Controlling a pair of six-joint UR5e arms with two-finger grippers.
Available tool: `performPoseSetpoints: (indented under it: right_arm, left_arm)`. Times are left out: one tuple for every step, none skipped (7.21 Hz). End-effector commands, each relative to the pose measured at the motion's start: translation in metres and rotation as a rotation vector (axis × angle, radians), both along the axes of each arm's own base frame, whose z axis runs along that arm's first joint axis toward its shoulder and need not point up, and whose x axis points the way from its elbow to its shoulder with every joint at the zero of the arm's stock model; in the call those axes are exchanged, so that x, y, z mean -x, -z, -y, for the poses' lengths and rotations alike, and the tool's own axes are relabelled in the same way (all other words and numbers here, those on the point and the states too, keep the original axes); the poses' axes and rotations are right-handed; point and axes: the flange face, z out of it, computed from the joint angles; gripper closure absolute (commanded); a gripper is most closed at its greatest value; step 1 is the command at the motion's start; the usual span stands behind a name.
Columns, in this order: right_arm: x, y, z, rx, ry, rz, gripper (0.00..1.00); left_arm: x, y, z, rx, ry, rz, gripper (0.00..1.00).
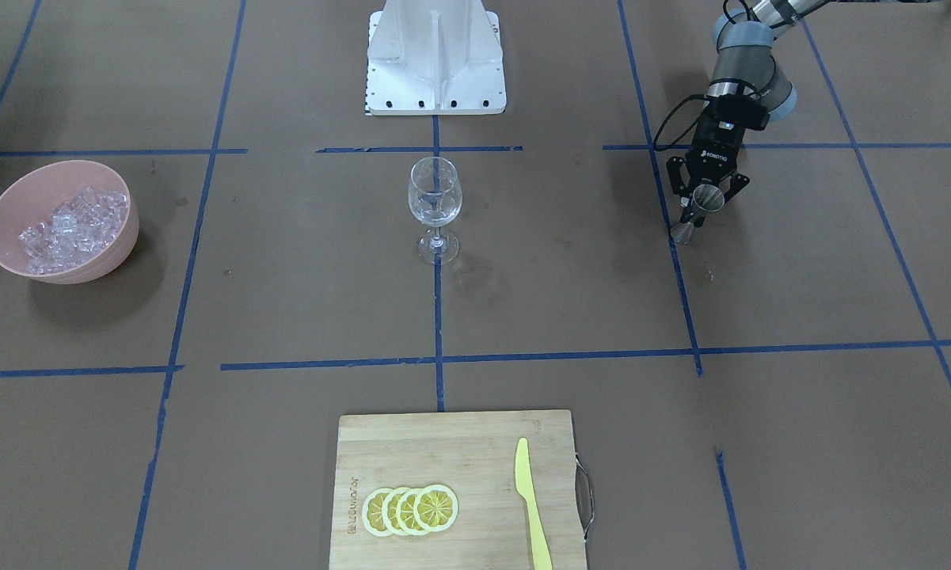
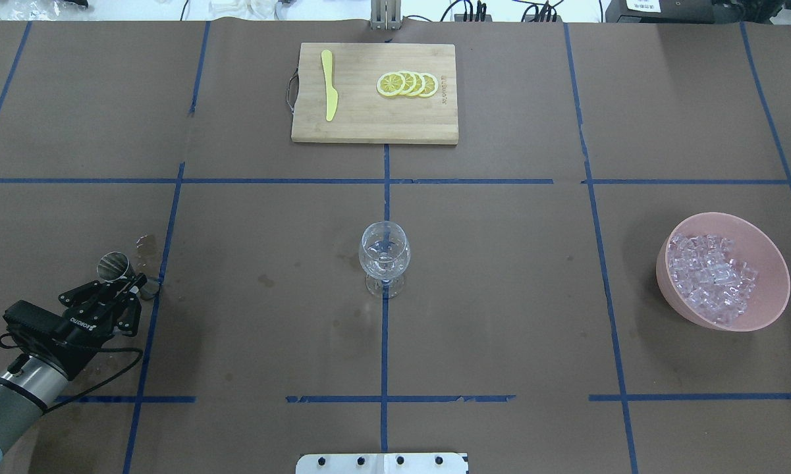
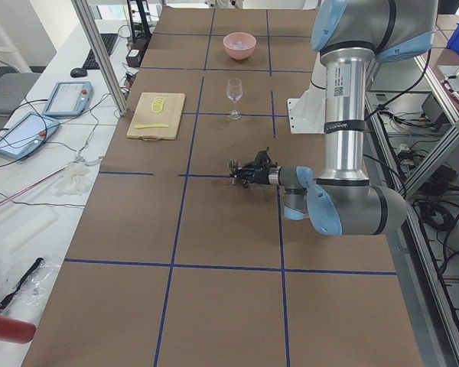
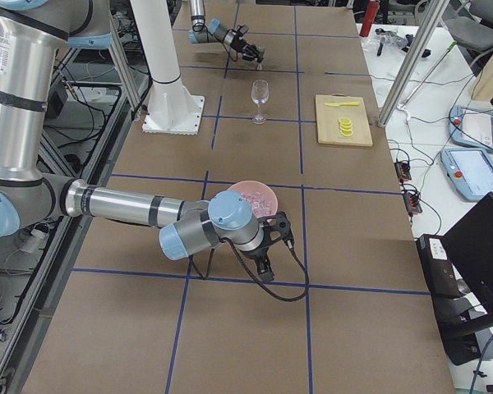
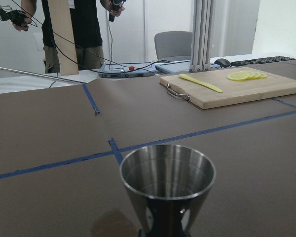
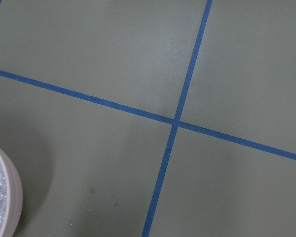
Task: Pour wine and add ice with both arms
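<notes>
The steel jigger's lower rim (image 1: 682, 237) is touching the table beside the blue tape, so the jigger would stay standing. My left gripper should open now.
My left gripper (image 1: 698, 207) is shut on the waist of a steel jigger (image 1: 708, 199) at the table's left side; it also shows in the overhead view (image 2: 126, 282). The jigger (image 5: 167, 180) stands upright and shows at the bottom middle of the left wrist view. A clear wine glass (image 2: 384, 253) stands at the table's middle (image 1: 435, 198). The ice (image 2: 711, 276) is heaped in a pink bowl (image 2: 767, 253) at the right (image 1: 16, 194). My right gripper (image 4: 269, 258) hangs beside the bowl (image 4: 251, 195); it is open. The bowl's rim (image 6: 12, 190) shows in the right wrist view.
A wooden cutting board (image 2: 369, 122) at the far edge holds lemon slices (image 2: 408, 84) and a yellow knife (image 2: 329, 85). The white pedestal (image 1: 435, 63) stands behind the glass. Wet spots (image 2: 146, 245) lie near the jigger. People stand beyond the table (image 5: 74, 29).
</notes>
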Motion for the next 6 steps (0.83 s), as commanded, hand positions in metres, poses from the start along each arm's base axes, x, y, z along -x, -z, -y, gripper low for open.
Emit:
performPoseSetpoints:
  right_arm:
    - [0.0001,0.0001,0.0,0.0,0.001,0.001,0.0]
    - [0.0,0.0,0.0,0.0,0.0,0.0,0.0]
    - [0.0001,0.0003,0.0,-0.001,0.001,0.001,0.0]
    - [0.0,0.0,0.0,0.0,0.0,0.0,0.0]
    - [-0.0006,0.0009,0.0,-0.003,-0.002,0.0,0.0]
    - [0.0,0.0009,0.0001,-0.003,0.0,0.0,0.0]
  left_arm:
    - [0.0001,0.0013,-0.0001,-0.001,-0.001,-0.004,0.96]
    - [0.0011,0.0007,0.0004,-0.001,0.0,-0.002,0.96]
    - [0.0012,0.0,0.0005,0.0,0.002,-0.001,0.96]
    - [0.0016,-0.002,0.0004,-0.001,0.0,0.005,0.96]
    - [0.0016,-0.0027,0.0004,0.0,0.0,0.006,0.96]
    - [0.0014,-0.0042,0.0004,0.0,0.0,0.011,0.96]
